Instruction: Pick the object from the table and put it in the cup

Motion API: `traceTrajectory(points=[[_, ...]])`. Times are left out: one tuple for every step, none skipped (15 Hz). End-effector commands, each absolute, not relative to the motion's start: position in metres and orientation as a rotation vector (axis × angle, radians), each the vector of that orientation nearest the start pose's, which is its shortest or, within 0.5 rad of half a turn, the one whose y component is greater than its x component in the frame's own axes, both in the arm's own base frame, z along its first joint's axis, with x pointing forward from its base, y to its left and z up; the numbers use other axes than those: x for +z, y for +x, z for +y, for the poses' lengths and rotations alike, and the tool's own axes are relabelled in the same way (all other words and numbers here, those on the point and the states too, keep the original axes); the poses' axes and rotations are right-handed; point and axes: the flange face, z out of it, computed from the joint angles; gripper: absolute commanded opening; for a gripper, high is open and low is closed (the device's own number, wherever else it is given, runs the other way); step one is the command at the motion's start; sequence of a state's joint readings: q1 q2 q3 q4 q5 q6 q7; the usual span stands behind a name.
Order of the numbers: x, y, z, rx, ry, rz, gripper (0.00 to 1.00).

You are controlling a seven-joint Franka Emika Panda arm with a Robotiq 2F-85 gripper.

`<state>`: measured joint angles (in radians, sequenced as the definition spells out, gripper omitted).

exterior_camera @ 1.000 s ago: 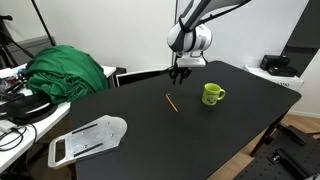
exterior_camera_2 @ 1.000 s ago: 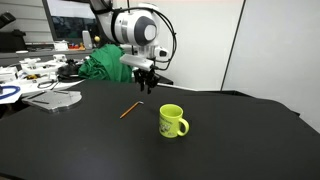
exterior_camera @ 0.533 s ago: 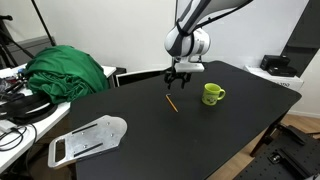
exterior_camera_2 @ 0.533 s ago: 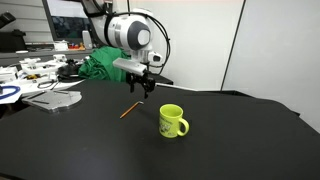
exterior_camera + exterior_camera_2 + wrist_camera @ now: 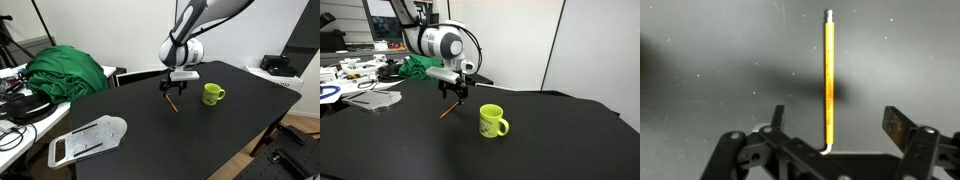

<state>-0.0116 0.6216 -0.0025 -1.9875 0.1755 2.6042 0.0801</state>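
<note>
The stick (image 5: 172, 103) (image 5: 828, 80) is below my open fingers, and the fingers' shadow falls apart from them. My gripper needs to go lower before it closes on the stick.
The object, a thin orange-brown stick (image 5: 172, 103), lies flat on the black table (image 5: 200, 140), left of the lime-green cup (image 5: 212, 94). In the exterior view from the side the stick (image 5: 447, 110) lies left of the cup (image 5: 492, 121). My gripper (image 5: 170, 89) hangs open just above the stick's far end, not touching it; it shows again in that side view (image 5: 454, 95). In the wrist view the stick (image 5: 828, 80) runs straight up the frame between my spread fingers (image 5: 898, 128), with my gripper (image 5: 835, 125) centred over its near end.
A flat grey-white board (image 5: 88, 139) lies near the table's front left edge. A green cloth heap (image 5: 68, 70) sits on the side bench to the left, with cables and clutter (image 5: 360, 80) nearby. The table edge (image 5: 290, 100) drops off right of the cup.
My gripper has opened wide and moved down and sideways from beside the cup to above the stick. The stick and cup have not moved.
</note>
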Motion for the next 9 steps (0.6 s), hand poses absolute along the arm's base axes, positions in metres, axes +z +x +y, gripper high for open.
traceTrajectory(points=[[0.131, 0.612, -0.008, 0.014, -3.04, 0.397, 1.0], [0.126, 0.613, -0.008, 0.016, -3.043, 0.396, 0.75], [0.122, 0.613, -0.008, 0.02, -3.044, 0.394, 0.75], [0.118, 0.614, -0.008, 0.025, -3.045, 0.396, 0.69], [0.116, 0.615, -0.008, 0.027, -3.045, 0.396, 0.6], [0.113, 0.615, -0.009, 0.031, -3.045, 0.398, 0.53], [0.111, 0.616, -0.009, 0.033, -3.045, 0.4, 0.45], [0.111, 0.617, -0.01, 0.032, -3.045, 0.403, 0.39], [0.114, 0.617, -0.012, 0.026, -3.045, 0.407, 0.33]])
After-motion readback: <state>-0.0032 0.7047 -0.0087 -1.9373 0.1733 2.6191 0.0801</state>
